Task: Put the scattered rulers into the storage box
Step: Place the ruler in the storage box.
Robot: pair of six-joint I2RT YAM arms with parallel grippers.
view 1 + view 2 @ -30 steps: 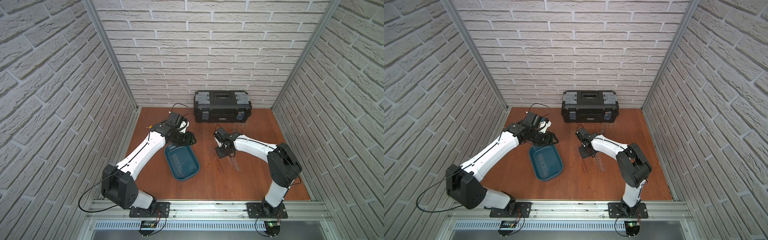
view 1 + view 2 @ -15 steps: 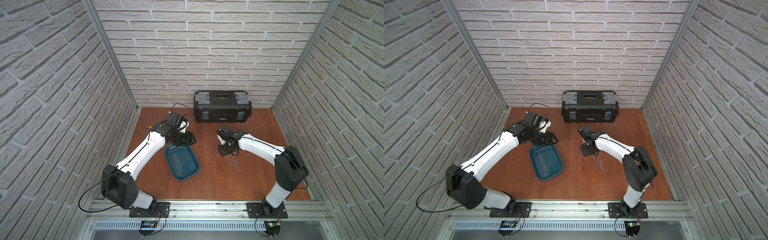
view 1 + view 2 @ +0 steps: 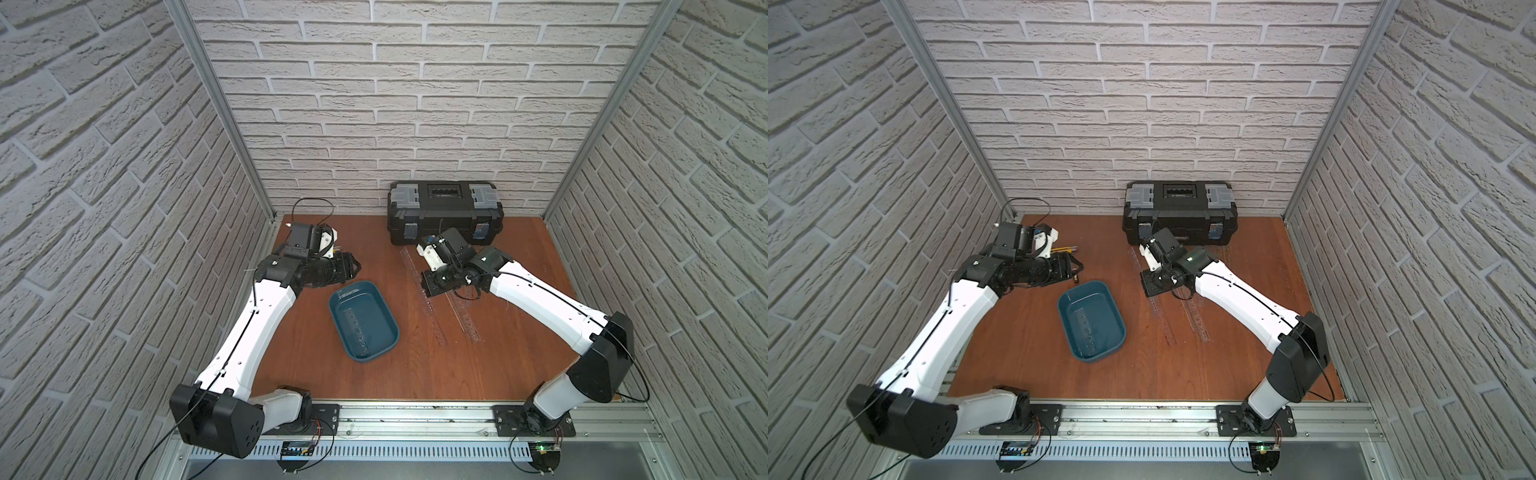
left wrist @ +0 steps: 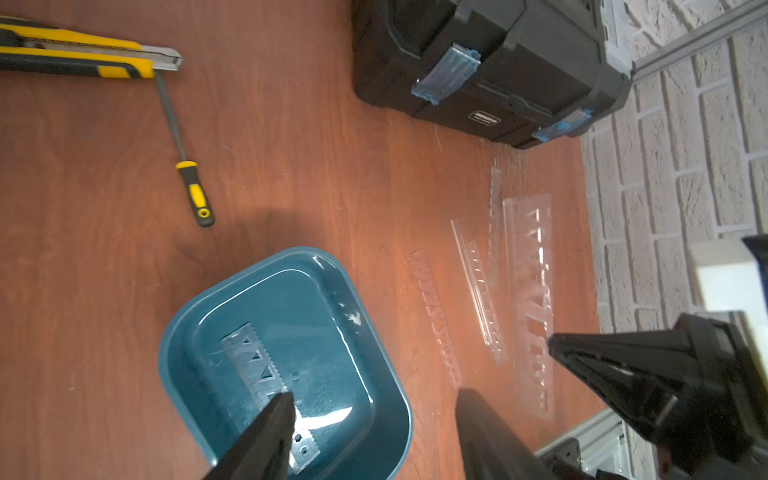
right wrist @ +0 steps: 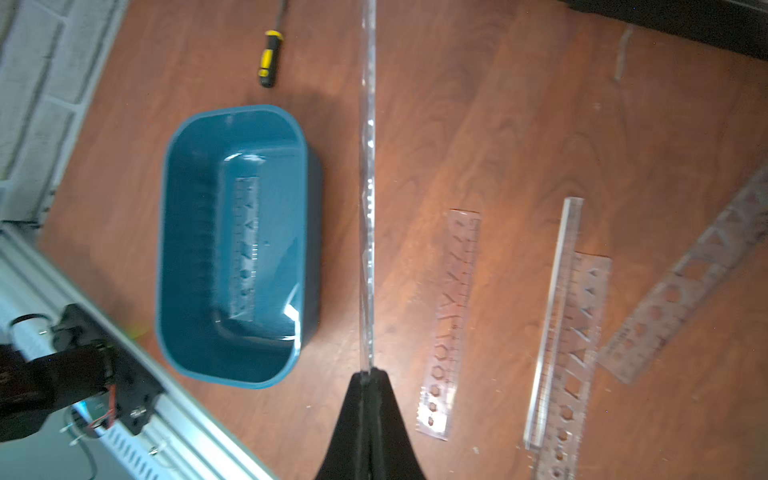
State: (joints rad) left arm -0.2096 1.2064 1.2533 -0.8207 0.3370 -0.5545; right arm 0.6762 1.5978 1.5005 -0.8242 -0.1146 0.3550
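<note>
The held ruler (image 5: 367, 176) hangs over wood beside the blue bin (image 5: 276, 232), so it should move across over the blue bin and about 7 cm down before my right gripper releases it.
The storage box (image 3: 384, 305) (image 3: 1061, 309) is a teal tray near the middle of the table, with one clear ruler (image 3: 358, 328) (image 4: 253, 365) (image 5: 245, 245) lying in it. My right gripper (image 3: 428, 290) (image 5: 368, 374), to the right of the tray, is shut on the long edge of another ruler (image 5: 368, 208) (image 3: 411, 266), which shows edge-on in the right wrist view. Several rulers (image 3: 465, 318) (image 5: 451, 324) (image 4: 532, 299) lie on the wood under and beside that arm. My left gripper (image 3: 353, 266) (image 4: 374, 419) hangs open over the tray's far end, holding nothing.
A black toolbox (image 3: 444, 212) (image 4: 498, 62) stands against the back wall. A yellow-and-black utility knife (image 4: 83, 58) and a small screwdriver (image 4: 187, 174) (image 5: 270, 58) lie at the back left, behind the tray. Brick walls close in both sides.
My right arm's elbow has swung outward to the right while its gripper stays shut on the ruler. The left arm has risen a little and shifted to the left; the tray has not moved.
</note>
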